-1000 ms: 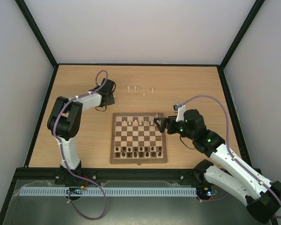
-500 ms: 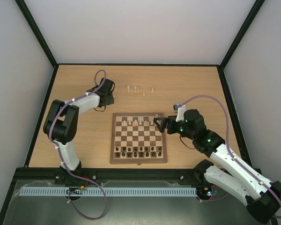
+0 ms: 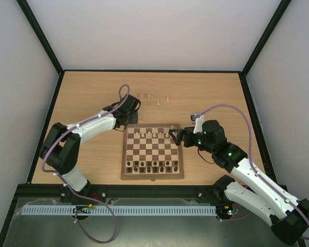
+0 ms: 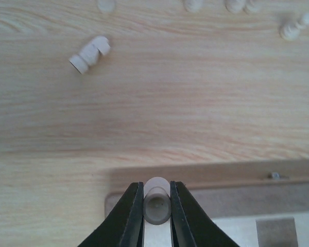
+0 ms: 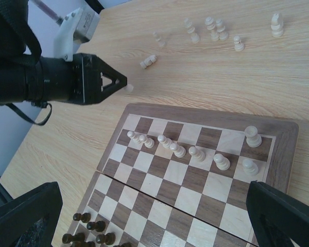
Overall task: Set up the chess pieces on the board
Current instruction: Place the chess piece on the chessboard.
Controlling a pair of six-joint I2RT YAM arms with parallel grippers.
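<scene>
My left gripper should keep hold of the pale chess piece and move about 5 cm back toward its base and about 4 cm down, until it is at the board's corner square, then open. Opening now, above the board's edge, would drop the piece short.
My left gripper (image 4: 157, 191) is shut on a pale chess piece (image 4: 157, 206), held just over the far left corner of the board (image 4: 232, 198). In the top view that gripper (image 3: 128, 120) sits at the corner of the board (image 3: 153, 152). A row of pale chess pieces (image 5: 190, 150) stands on the far side, with one more (image 5: 253, 136) behind it at the right. Dark chess pieces (image 3: 152, 165) fill the near rows. My right gripper (image 3: 174, 135) hangs open over the board's right side, its fingers (image 5: 26, 216) wide apart with nothing between them.
Several loose pale pieces (image 3: 150, 98) stand on the table beyond the board, and one (image 4: 90, 54) lies on its side. The left arm's cable (image 3: 124, 90) loops above its wrist. Black frame rails (image 3: 49, 110) edge the table.
The left arm has swung right and nearer, from the table's far left to the board's far left corner, carrying the pale piece. The right arm has not moved.
</scene>
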